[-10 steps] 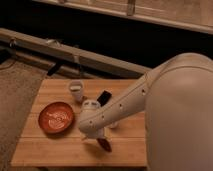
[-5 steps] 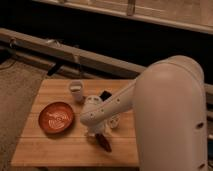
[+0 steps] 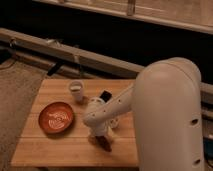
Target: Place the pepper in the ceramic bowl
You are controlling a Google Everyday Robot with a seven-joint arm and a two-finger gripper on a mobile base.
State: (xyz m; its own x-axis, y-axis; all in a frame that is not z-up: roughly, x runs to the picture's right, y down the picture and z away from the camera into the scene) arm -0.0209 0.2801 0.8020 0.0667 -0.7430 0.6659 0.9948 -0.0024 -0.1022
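I will next grab the pepper by its upper end (image 3: 98, 133) to put it in the ceramic bowl (image 3: 56, 118).
The pepper (image 3: 105, 143), small and dark red, lies on the wooden table (image 3: 55, 150) near its front edge. My gripper (image 3: 99, 134) hangs from the white arm right over it, its dark fingers open around the pepper's upper end; whether they touch it I cannot tell. The ceramic bowl (image 3: 56, 118), orange-red with whitish swirls inside, sits on the table's left part, a hand's width left of the gripper.
A small white cup (image 3: 76, 91) stands at the back of the table. A black phone (image 3: 105, 95) lies behind the arm. The bulky white arm (image 3: 167, 115) covers the table's right side. Dark pipes and a rail run behind the table.
The big arm segment has swung left and no longer reaches the right edge of the view. The gripper stays low at the pepper, which has not moved.
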